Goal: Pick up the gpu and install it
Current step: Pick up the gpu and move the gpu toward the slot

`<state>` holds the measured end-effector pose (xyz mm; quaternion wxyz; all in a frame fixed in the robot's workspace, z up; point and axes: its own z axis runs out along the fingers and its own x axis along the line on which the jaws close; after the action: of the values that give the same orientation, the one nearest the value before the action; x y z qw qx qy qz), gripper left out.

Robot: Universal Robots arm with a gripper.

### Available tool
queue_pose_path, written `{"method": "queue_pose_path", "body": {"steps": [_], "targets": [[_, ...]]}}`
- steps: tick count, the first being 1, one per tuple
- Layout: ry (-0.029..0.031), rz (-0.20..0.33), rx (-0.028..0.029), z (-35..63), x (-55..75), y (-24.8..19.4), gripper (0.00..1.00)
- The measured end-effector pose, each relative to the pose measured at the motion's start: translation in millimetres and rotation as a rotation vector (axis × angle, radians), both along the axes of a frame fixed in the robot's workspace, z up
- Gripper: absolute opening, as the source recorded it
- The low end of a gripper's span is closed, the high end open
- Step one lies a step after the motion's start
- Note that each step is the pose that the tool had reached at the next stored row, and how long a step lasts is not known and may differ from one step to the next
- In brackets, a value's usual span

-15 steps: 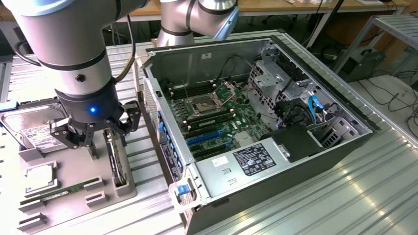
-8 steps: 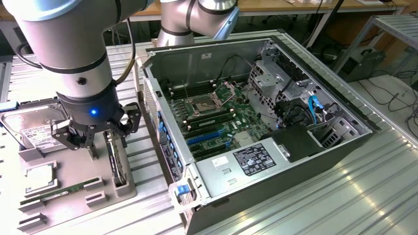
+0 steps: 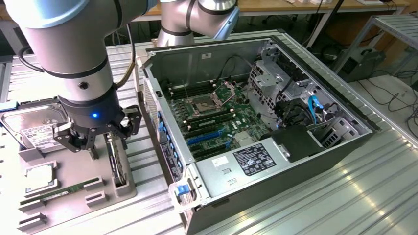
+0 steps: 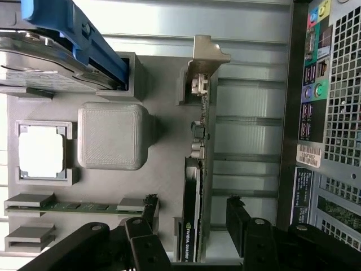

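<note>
My fingers are still a little too high to grip the GPU's black shroud over the grey tray (image 3: pixel 85 166), so my gripper should first lower about 3 cm and then close on the GPU.
The gpu (image 3: pixel 116 169) stands on its long edge in a slot of the grey holder tray (image 3: pixel 85 166), to the exterior view's left of the open computer case. In the wrist view the gpu (image 4: pixel 197 169) is a thin card seen edge-on, with a black shroud, a green board and its pale metal bracket (image 4: pixel 206 53) at one end. My gripper (image 3: pixel 107 147) hangs directly over the card. It is open, and the gripper (image 4: pixel 192 212) has one black finger (image 4: pixel 149 212) on each side of the card, apart from it. Nothing is held.
On the tray are also a silver hard drive (image 3: pixel 36 125), a processor chip (image 3: pixel 39 178) and a narrow memory stick (image 3: pixel 56 193). The computer case (image 3: pixel 261 122) lies open with its motherboard and blue slots (image 3: pixel 205 137) exposed. Its rear panel (image 4: pixel 333 113) is close beside the tray.
</note>
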<state>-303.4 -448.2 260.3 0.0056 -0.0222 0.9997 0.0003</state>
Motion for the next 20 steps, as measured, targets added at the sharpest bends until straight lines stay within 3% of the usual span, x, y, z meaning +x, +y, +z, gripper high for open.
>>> {"method": "queue_pose_path", "body": {"steps": [10,15,20], "targets": [[-0.0001,-0.005,-0.0001,-13.8,0.0,0.1,0.60],[-0.0001,-0.006,-0.0006,-20.5,0.0,3.3,0.60],[-0.0001,-0.007,-0.0007,-25.7,-0.1,3.4,0.60]]}}
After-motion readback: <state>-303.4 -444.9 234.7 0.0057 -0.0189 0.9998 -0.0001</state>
